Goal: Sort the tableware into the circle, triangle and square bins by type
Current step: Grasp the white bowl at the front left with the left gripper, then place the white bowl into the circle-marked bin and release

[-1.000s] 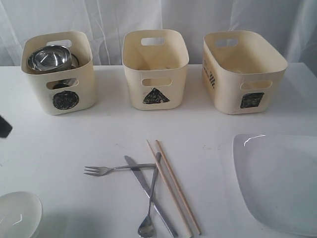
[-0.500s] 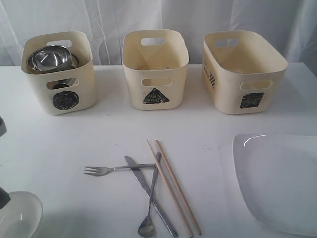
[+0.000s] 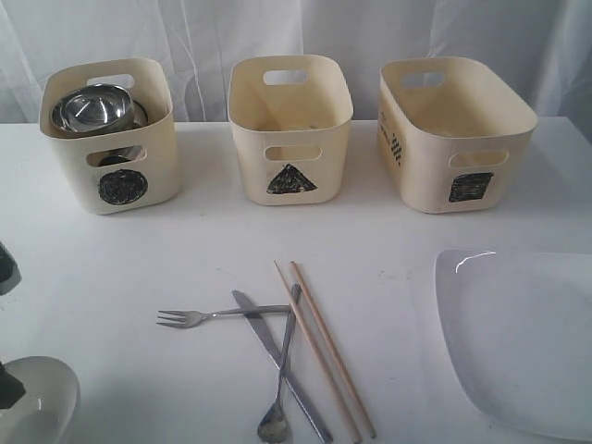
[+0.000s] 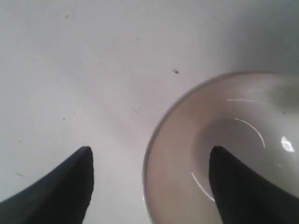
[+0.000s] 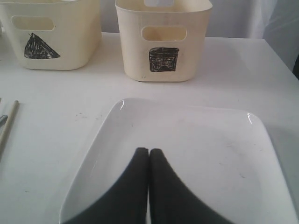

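The small white bowl needs to go into the circle bin, so my left gripper should next grab the bowl by its rim (image 3: 46, 359) (image 4: 152, 144).
My left gripper (image 4: 150, 151) is open and straddles the rim of the small white bowl (image 4: 224, 140), one finger inside it and one outside. At the near left table edge, the bowl (image 3: 42, 398) and the gripper (image 3: 7, 328) barely show. A steel fork (image 3: 180, 318), knife (image 3: 252, 319), spoon (image 3: 274, 425) and two wooden chopsticks (image 3: 319, 333) lie crossed in the middle. My right gripper (image 5: 149, 151) is shut on nothing, above the large white plate (image 5: 196, 135), which lies at the near right (image 3: 523, 338). Steel bowls (image 3: 92, 106) fill the circle bin (image 3: 157, 157).
The triangle bin (image 3: 250, 166) and the square bin (image 3: 435, 176) stand at the back beside the circle bin. A white curtain hangs behind them. In the right wrist view the square bin (image 5: 163, 28) lies beyond the plate.
My left gripper has come nearer and lower at the left edge, and its fingers now stand on either side of the small white bowl's rim. Nothing else has moved.
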Action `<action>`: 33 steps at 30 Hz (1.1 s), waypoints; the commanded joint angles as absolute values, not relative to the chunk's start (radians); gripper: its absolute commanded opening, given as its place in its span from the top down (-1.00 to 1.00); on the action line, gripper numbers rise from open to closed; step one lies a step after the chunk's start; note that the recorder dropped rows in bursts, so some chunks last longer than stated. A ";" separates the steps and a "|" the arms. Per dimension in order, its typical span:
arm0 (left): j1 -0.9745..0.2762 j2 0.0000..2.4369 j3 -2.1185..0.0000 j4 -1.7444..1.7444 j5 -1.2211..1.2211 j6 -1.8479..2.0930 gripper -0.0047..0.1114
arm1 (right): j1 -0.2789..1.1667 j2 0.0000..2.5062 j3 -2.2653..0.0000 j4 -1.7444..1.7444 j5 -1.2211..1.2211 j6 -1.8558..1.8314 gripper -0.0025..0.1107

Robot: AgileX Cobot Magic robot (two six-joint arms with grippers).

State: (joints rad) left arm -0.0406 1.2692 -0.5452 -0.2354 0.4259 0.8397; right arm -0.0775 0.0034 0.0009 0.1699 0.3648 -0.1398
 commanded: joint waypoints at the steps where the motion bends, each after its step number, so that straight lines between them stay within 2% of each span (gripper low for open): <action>1: -0.043 1.334 -0.536 -0.314 0.444 0.841 -0.32 | -0.076 0.000 0.000 0.160 0.351 -0.135 0.96; 2: -0.043 1.353 -0.536 -0.333 0.441 0.841 -0.31 | -0.076 0.000 0.000 0.160 0.351 -0.135 0.96; 4: -0.043 1.374 -0.536 -0.335 0.441 0.841 -0.10 | -0.076 0.000 0.000 0.160 0.351 -0.135 0.96; 9: -0.043 1.374 -0.536 -0.335 0.435 0.841 0.90 | -0.076 0.000 0.000 0.160 0.351 -0.135 0.96; 16: -0.043 1.372 -0.617 -0.337 0.374 0.841 0.92 | -0.076 0.000 0.000 0.160 0.351 -0.135 0.96; 25: -0.043 1.372 -0.956 -0.335 0.287 0.895 0.92 | -0.076 0.000 0.000 0.160 0.351 -0.135 0.96; 27: -0.043 1.372 -1.012 -0.335 0.161 0.895 0.92 | -0.076 0.000 0.000 0.160 0.351 -0.135 0.96; 30: -0.043 1.385 -1.075 -0.357 -0.247 0.843 0.92 | -0.076 0.000 0.000 0.160 0.351 -0.135 0.96; 33: -0.043 1.428 -1.127 -0.357 -0.615 0.531 0.92 | -0.076 0.000 0.000 0.160 0.351 -0.135 0.96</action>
State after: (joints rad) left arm -0.0406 1.4018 -1.0844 -0.3293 -0.2807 0.7725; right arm -0.0775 0.0034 0.0009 0.1699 0.3648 -0.1398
